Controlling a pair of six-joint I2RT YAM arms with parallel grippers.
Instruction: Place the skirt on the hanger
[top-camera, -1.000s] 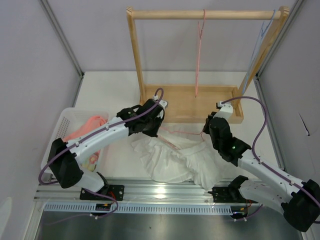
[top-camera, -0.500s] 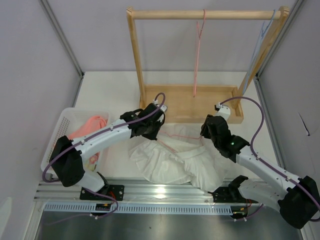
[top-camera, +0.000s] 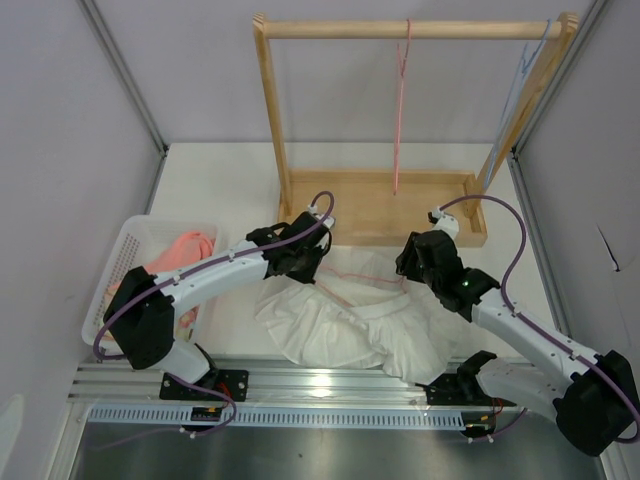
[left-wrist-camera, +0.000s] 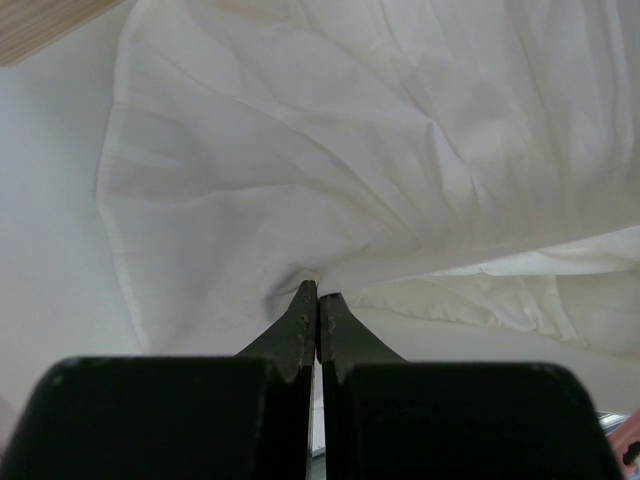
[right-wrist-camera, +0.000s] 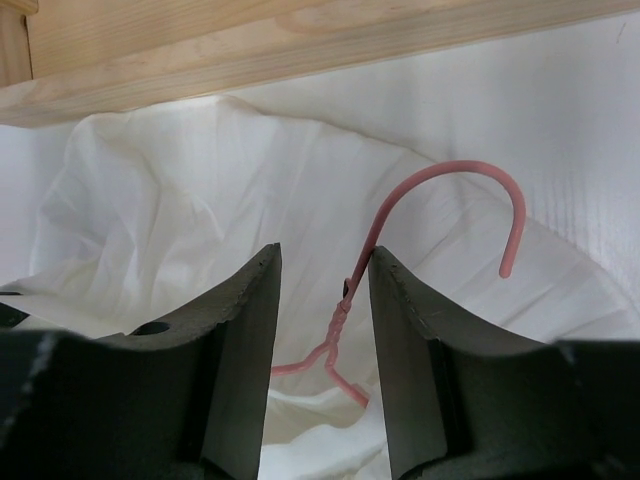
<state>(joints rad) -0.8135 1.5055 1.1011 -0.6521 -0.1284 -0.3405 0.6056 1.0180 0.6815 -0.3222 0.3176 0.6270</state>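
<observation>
I should reach the hanger with my right gripper and grab it by its twisted neck. This leaves the hanger's arms free for the skirt (top-camera: 340, 322) to go on.
The white skirt (top-camera: 340, 322) lies crumpled on the table between the arms. The pale salmon-pink hanger (top-camera: 372, 280) lies on its far edge, partly covered by fabric. My left gripper (top-camera: 306, 262) is at the skirt's far left edge. In the left wrist view it (left-wrist-camera: 318, 291) is shut on a fold of the skirt (left-wrist-camera: 330, 150). My right gripper (top-camera: 411, 263) is at the hanger's hook end. In the right wrist view it (right-wrist-camera: 323, 256) is open, with the hanger's twisted neck (right-wrist-camera: 345, 300) between the fingers and the hook (right-wrist-camera: 480, 180) just beyond them, over the skirt (right-wrist-camera: 180, 190).
A wooden rack (top-camera: 380, 215) stands behind the skirt, close to both grippers. A deeper pink hanger (top-camera: 399, 110) hangs from its top bar and a light blue one (top-camera: 527, 62) at its right post. A white basket (top-camera: 135, 250) with pink clothes sits at the left.
My left gripper has moved down with the skirt edge. My right gripper has shifted a little left and nearer at the hanger's neck.
</observation>
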